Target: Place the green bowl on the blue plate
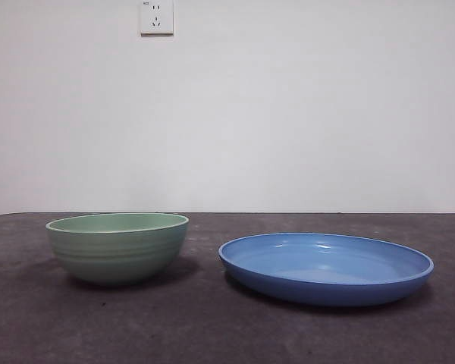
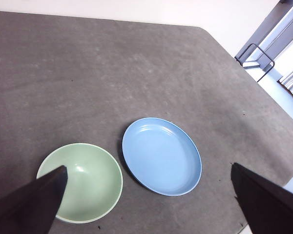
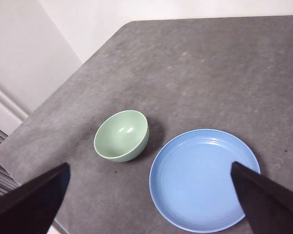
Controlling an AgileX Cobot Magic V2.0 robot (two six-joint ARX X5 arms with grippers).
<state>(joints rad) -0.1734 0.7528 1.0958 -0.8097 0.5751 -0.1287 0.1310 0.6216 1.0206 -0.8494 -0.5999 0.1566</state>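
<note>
The left gripper should take hold of the green bowl by its rim (image 1: pixel 68 230) next, and then it can set the bowl on the blue plate (image 1: pixel 326 267).
The green bowl (image 1: pixel 117 246) stands upright and empty on the dark grey table, left of the blue plate (image 1: pixel 326 267), with a gap between them. Both also show in the left wrist view, bowl (image 2: pixel 85 180) and plate (image 2: pixel 161 155), and in the right wrist view, bowl (image 3: pixel 122 135) and plate (image 3: pixel 205 178). My left gripper (image 2: pixel 149 195) is open and empty, high above the bowl and plate. My right gripper (image 3: pixel 149 195) is open and empty, high above them too. Neither gripper shows in the front view.
The dark grey table (image 1: pixel 212 334) runs back to a white wall with a socket (image 1: pixel 156 17). The table's rounded corners and edges show in the wrist views (image 2: pixel 210 34) (image 3: pixel 122 27). A metal frame (image 2: pixel 256 53) stands beyond one corner.
</note>
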